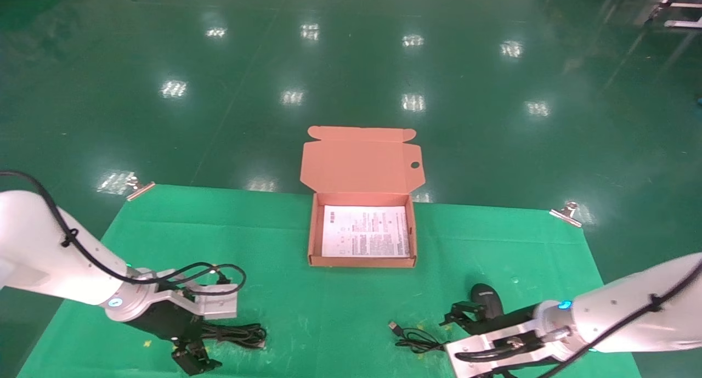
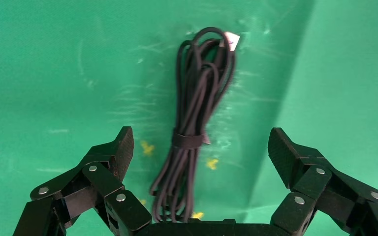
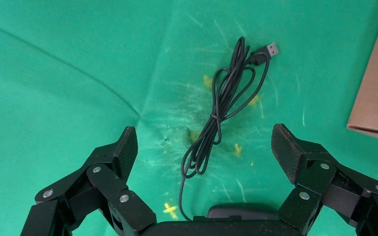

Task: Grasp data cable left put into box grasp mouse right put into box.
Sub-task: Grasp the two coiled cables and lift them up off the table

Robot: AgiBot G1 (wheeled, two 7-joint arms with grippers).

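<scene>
The left gripper grabs the data cable by its strapped middle [image 2: 187, 140] next, as slack loops stretch long past both ends of the strap.
The data cable [image 1: 237, 334], a strapped bundle of black loops, lies on the green cloth at the front left. My left gripper [image 1: 197, 348] is open and low over its near end. In the left wrist view the cable [image 2: 192, 132] lies between the spread fingers of the left gripper [image 2: 202, 147], nearer one of them. The black mouse [image 1: 487, 298] sits at the front right, with its loose cord [image 1: 417, 339] beside it. My right gripper [image 1: 470, 316] is open at the mouse. In the right wrist view the mouse [image 3: 241, 212] sits at the base of the right gripper [image 3: 204, 147] and the cord [image 3: 226, 113] lies beyond. The orange-brown box [image 1: 312, 230] stands open at the middle back, with a white leaflet [image 1: 366, 231] inside.
The box's flap lid [image 1: 362, 158] stands up behind it and overhangs the table's far edge. A corner of the box [image 3: 374, 98] shows in the right wrist view. Metal clips [image 1: 140, 190] [image 1: 567, 213] hold the green cloth [image 1: 329, 312] at the back corners. Glossy green floor lies beyond.
</scene>
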